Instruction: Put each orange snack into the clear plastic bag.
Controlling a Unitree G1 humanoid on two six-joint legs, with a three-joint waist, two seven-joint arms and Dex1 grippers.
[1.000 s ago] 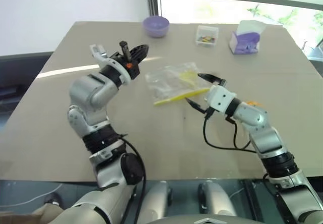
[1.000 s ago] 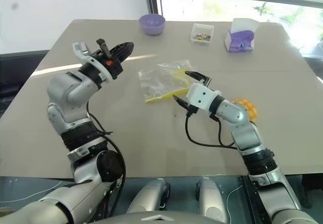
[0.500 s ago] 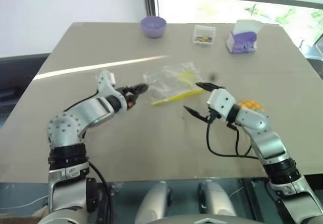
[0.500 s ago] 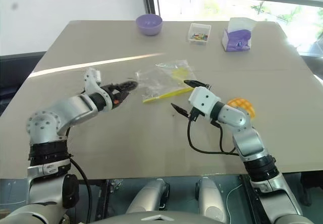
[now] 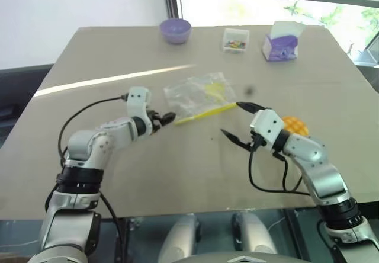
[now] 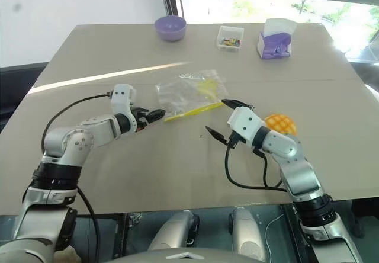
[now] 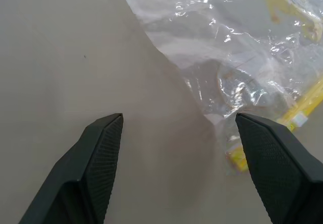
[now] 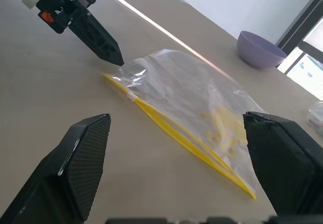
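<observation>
The robot's left gripper will next hold the bag steady for the orange snacks, so it will grab the bag's yellow seal by its slider end.
The clear plastic bag lies flat and crinkled mid-table, its yellow seal strip along the near edge. My left gripper sits low at the bag's left corner. Its fingers are open, with the bag just ahead of them. My right gripper is open too, facing the bag from its right end. The orange snack, a domed bun with a grid pattern, rests on the table behind my right wrist, partly hidden by it.
A purple bowl, a small clear box of colourful bits and a purple-and-white tissue box stand along the far edge. A black cable loops under my right forearm. Bare tabletop lies in front of the bag.
My left arm has swung down from a raised pose to the bag's left corner, rolled over, and its fingers have gone from shut to open. The right gripper has drawn back slightly.
</observation>
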